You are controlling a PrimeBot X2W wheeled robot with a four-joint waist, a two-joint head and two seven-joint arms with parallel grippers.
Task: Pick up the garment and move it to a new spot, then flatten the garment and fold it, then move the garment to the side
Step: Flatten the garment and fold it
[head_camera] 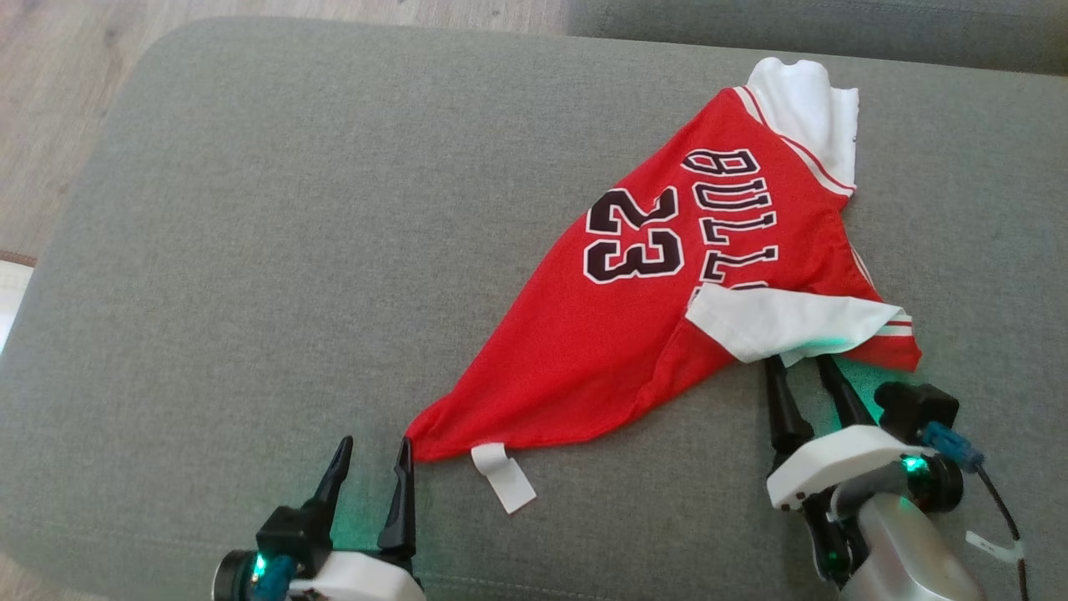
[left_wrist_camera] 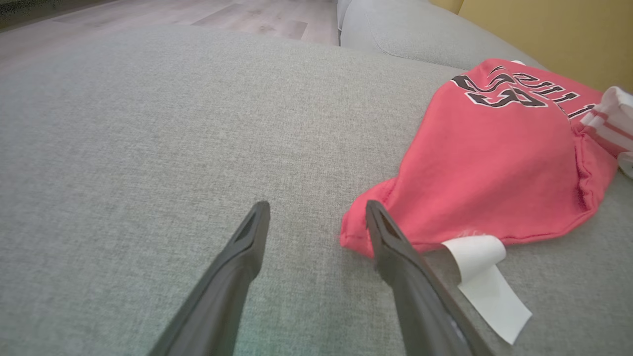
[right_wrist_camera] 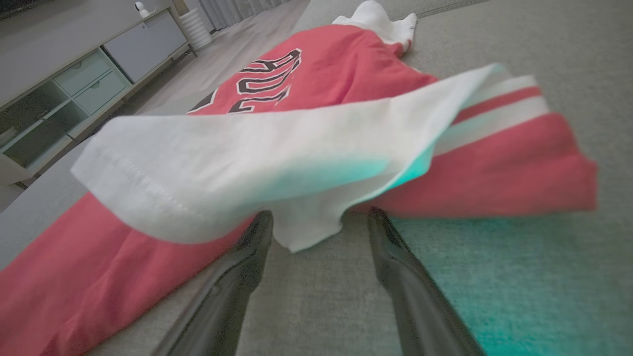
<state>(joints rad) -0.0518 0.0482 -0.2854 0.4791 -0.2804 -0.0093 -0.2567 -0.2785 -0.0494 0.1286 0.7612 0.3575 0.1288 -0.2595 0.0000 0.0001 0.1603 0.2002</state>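
I will grab the jersey by its white sleeve with my right gripper next. The sleeve is folded back over the red body and covers the end of the lettering, so it needs to be pulled out flat.
A red jersey (head_camera: 634, 334) with white sleeves, "BULLS" and "23" in black, lies crumpled on the grey sofa cushion (head_camera: 250, 250). Its near corner points toward my left gripper (head_camera: 375, 455), which is open, the right finger just touching that red corner (left_wrist_camera: 356, 237). A white label (head_camera: 503, 476) hangs from the hem beside it. My right gripper (head_camera: 803, 361) is open at the jersey's near right end, its fingertips under the edge of the white sleeve (right_wrist_camera: 277, 153). In the right wrist view the sleeve drapes just above my fingers (right_wrist_camera: 257, 237).
The cushion's left edge drops to a wooden floor (head_camera: 58, 108). A second cushion (head_camera: 818, 29) adjoins at the back. The right wrist view shows a low white cabinet (right_wrist_camera: 74, 84) across the room. A yellow wall (left_wrist_camera: 544, 34) stands behind the sofa.
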